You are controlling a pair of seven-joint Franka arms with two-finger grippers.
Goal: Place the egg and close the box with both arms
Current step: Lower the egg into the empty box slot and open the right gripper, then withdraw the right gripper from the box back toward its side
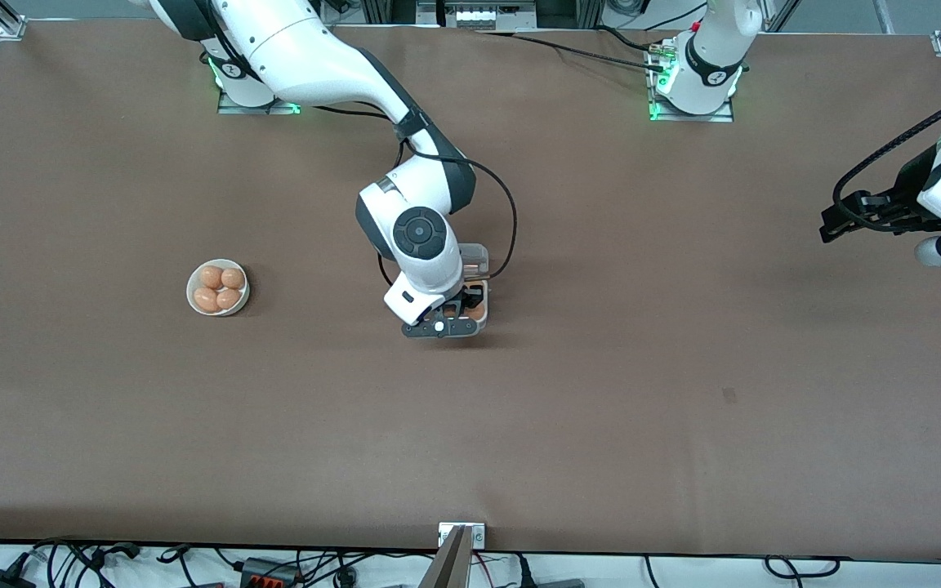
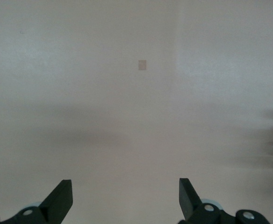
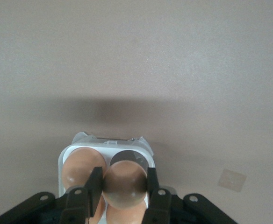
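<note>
My right gripper releases the egg next, since in the right wrist view the held egg (image 3: 125, 184) sits low over the dark cell (image 3: 129, 156).
My right gripper (image 3: 124, 171) is shut on the tan-brown egg (image 3: 125, 184), pinching it by its sides just above the box (image 3: 64, 156). Beneath the egg lies a dark empty cell (image 3: 129, 156), and another egg (image 3: 79, 169) sits in the cell beside it. In the front view the right gripper (image 1: 448, 317) hangs over the box (image 1: 483, 322) at mid-table, and the clear lid (image 1: 477, 258) lies open toward the robots' bases. The held egg is hidden there by the hand. My left gripper (image 1: 834, 224) waits open at its own end of the table, with only bare table between its fingers (image 2: 61, 191).
A round white bowl (image 1: 191, 287) with several brown eggs stands toward the right arm's end of the table. A small dark patch (image 1: 729, 395) marks the brown table cover toward the left arm's end. Cables lie along the table edge nearest the front camera.
</note>
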